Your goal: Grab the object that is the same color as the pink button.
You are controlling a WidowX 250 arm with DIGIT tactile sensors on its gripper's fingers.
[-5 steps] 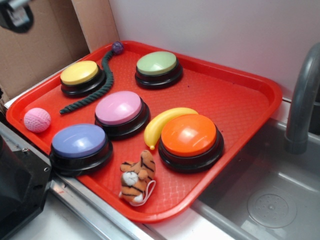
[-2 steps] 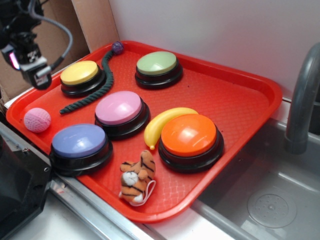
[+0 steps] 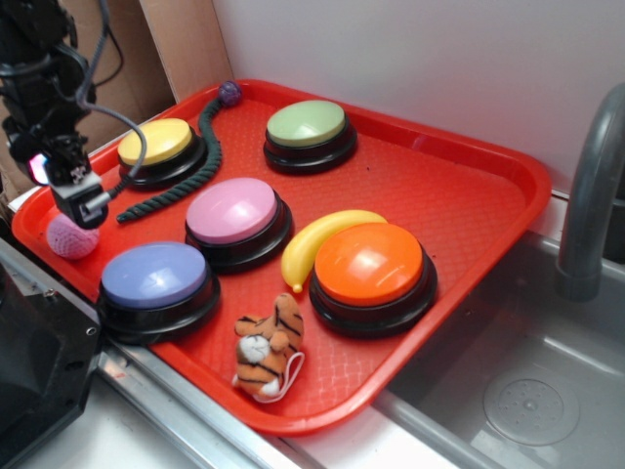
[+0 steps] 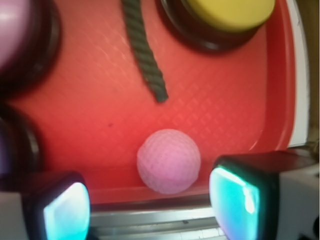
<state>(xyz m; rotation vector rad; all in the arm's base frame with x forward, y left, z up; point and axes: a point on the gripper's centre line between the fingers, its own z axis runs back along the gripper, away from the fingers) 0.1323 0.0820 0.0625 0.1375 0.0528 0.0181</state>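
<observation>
My gripper's fingers are above the top of the pink knitted ball [image 4: 168, 161] on the red tray. They would miss the ball if they closed now, so my gripper should first lower.
The small pink knitted ball [image 3: 70, 237] lies on the red tray [image 3: 469, 195] near its left corner. In the wrist view the ball [image 4: 169, 161] sits by the tray's rim. The pink button [image 3: 232, 211], a glossy pale pink dome on a black base, stands in the tray's middle; its blurred edge shows in the wrist view [image 4: 12, 25]. My gripper [image 3: 80, 202] hangs just above the ball and hides its top. In the wrist view the gripper [image 4: 150, 207] is open, its fingers on either side of the ball and apart from it.
A dark green rope [image 3: 190, 166] with a tiny purple ball [image 3: 229, 93] lies beside the yellow button [image 3: 156, 144]. Lavender-blue [image 3: 154, 277], green [image 3: 307, 124] and orange [image 3: 369, 264] buttons, a banana [image 3: 317, 240] and a toy tiger [image 3: 270, 344] share the tray. A sink [image 3: 527, 391] is at right.
My gripper has come down from the upper left corner to just above the pink ball. Nothing on the tray has moved.
</observation>
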